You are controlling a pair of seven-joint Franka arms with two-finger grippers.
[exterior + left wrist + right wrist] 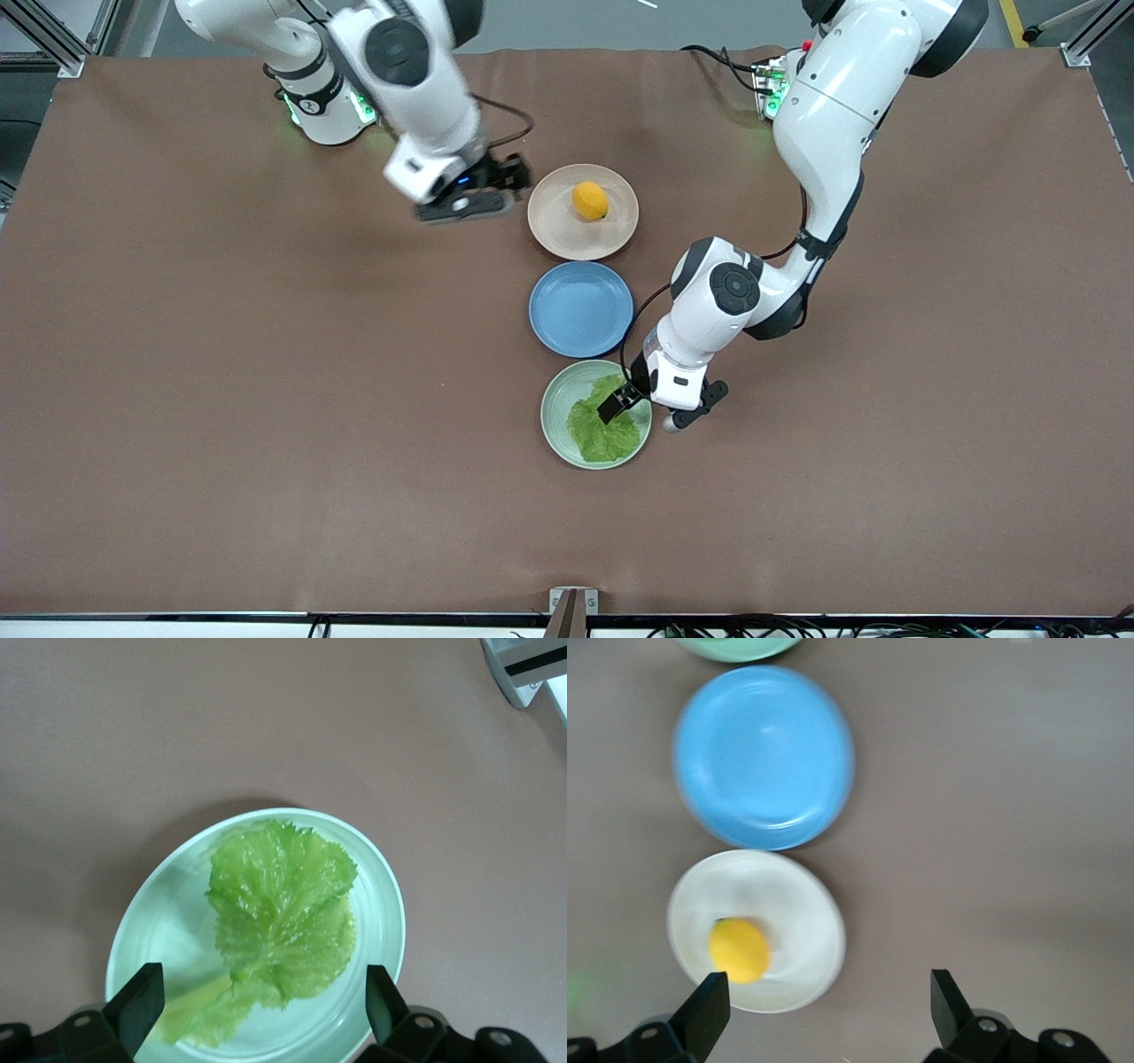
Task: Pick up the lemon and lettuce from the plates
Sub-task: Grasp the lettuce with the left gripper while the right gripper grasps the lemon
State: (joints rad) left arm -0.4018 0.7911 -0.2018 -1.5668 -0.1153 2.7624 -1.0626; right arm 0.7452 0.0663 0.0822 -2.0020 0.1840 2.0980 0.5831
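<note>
I should grab the lemon by its rounded middle (591,201) with my right gripper next. Then I can pick it from the beige-pink plate (554,221).
The lemon (589,200) lies on the beige-pink plate (554,221). The lettuce (602,430) lies in the mint green plate (554,408), the plate nearest the front camera. My left gripper (656,409) is open and low over that plate's edge toward the left arm's end, with one finger over the leaf. In the left wrist view the lettuce (283,921) lies between the open fingers (142,1001). My right gripper (483,193) is open over bare table beside the beige-pink plate. The right wrist view shows the lemon (739,950) close to one finger.
An empty blue plate (580,308) sits between the two task plates, and the three form a tight row. It also shows in the right wrist view (764,757). The brown table mat (266,399) spreads wide on both sides of the row.
</note>
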